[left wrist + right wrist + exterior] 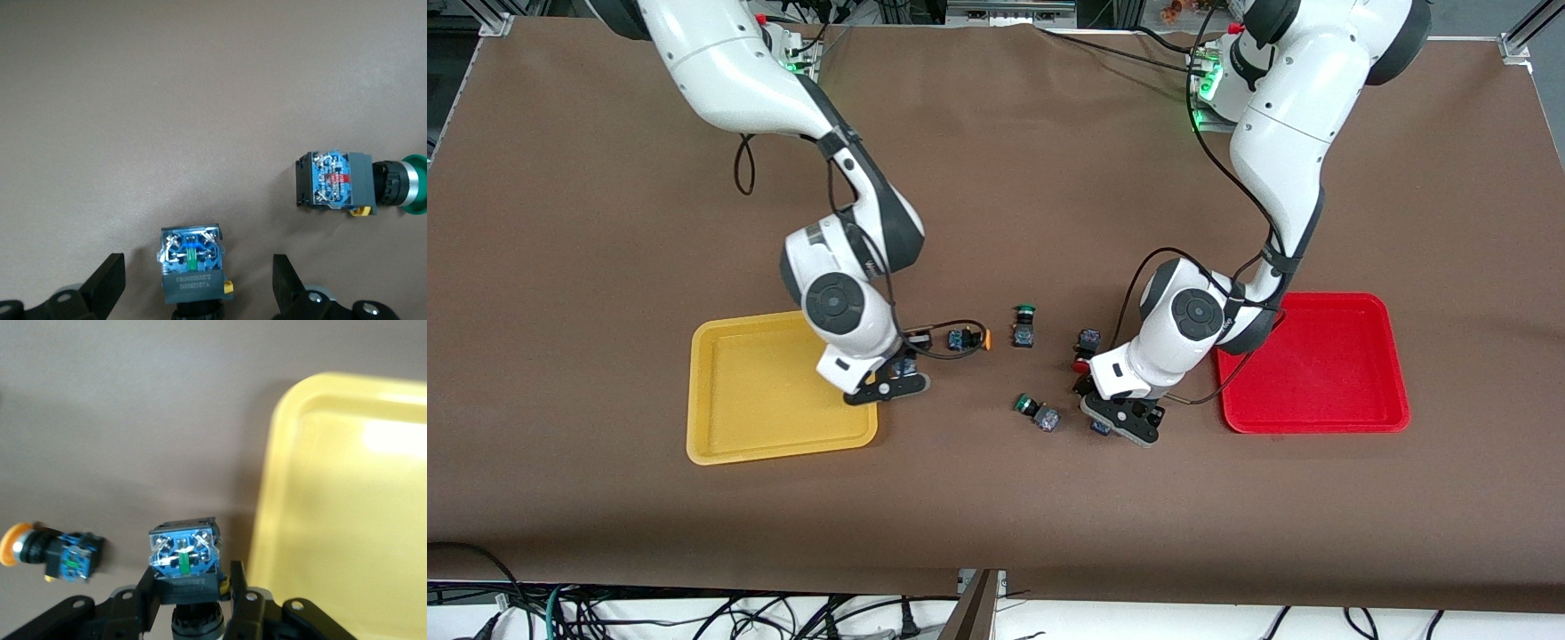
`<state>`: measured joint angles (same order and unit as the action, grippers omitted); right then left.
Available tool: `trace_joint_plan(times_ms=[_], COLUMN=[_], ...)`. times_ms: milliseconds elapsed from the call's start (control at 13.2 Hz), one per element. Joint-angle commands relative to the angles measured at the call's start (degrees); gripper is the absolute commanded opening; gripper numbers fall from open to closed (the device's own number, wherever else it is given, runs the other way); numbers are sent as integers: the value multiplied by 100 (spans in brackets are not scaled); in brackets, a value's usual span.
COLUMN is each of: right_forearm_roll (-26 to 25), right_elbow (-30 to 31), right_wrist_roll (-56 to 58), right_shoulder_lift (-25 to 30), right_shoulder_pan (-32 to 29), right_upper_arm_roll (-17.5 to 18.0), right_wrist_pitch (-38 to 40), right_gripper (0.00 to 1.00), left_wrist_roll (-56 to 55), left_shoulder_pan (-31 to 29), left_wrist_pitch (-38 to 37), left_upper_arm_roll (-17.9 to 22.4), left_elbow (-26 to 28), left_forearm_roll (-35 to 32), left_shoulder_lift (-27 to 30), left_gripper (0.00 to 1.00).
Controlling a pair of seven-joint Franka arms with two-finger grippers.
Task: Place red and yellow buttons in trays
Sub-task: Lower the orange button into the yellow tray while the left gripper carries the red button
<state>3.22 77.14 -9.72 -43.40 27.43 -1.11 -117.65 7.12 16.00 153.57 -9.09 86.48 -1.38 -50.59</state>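
I should close my left gripper on the button now, because my left fingers are beside the button's blue contact block (192, 251), low at the table.
My right gripper (901, 377) is shut on a button (183, 553) with a dark body and blue contact block; its cap is hidden. It is low beside the yellow tray (783, 449), whose rim shows in the right wrist view (280, 487). An orange-yellow-capped button (969, 340) lies on the table beside it, also in the right wrist view (47, 552). My left gripper (1117, 418) is open, its fingers (110, 283) on either side of another button (193, 263) with its cap hidden. A red-capped button (1087, 342) lies by the left wrist. The red tray (1316, 418) holds nothing.
Two green-capped switches lie mid-table: one (1024, 325) farther from the front camera, one (1037, 412) close to my left gripper and also in the left wrist view (353, 179). The yellow tray holds nothing. Cables hang from both wrists.
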Motion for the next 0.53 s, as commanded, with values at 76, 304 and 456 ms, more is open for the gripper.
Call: trace_joint_plan(times_ms=[76, 304, 456], right_forearm_roll=[-49, -15, 82], right_elbow=[124, 450, 425], right_wrist_roll=[1329, 1814, 1702], right_shoulder_lift=[-19, -133, -125], right_shoulder_pan=[-308, -773, -880], right_upper_arm_roll=[-478, -470, -443], right_wrist_pitch=[-90, -723, -672], right_gripper=[22, 65, 97], left_wrist_roll=[131, 220, 193], left_shoulder_pan=[52, 70, 44], left_wrist_pitch=[-20, -29, -221], left_upper_arm_roll=[48, 39, 39], left_elbow=[-87, -70, -9], left_forearm_roll=[-142, -134, -125], left_shoulder_lift=[-65, -30, 171], left_gripper=[22, 0, 0])
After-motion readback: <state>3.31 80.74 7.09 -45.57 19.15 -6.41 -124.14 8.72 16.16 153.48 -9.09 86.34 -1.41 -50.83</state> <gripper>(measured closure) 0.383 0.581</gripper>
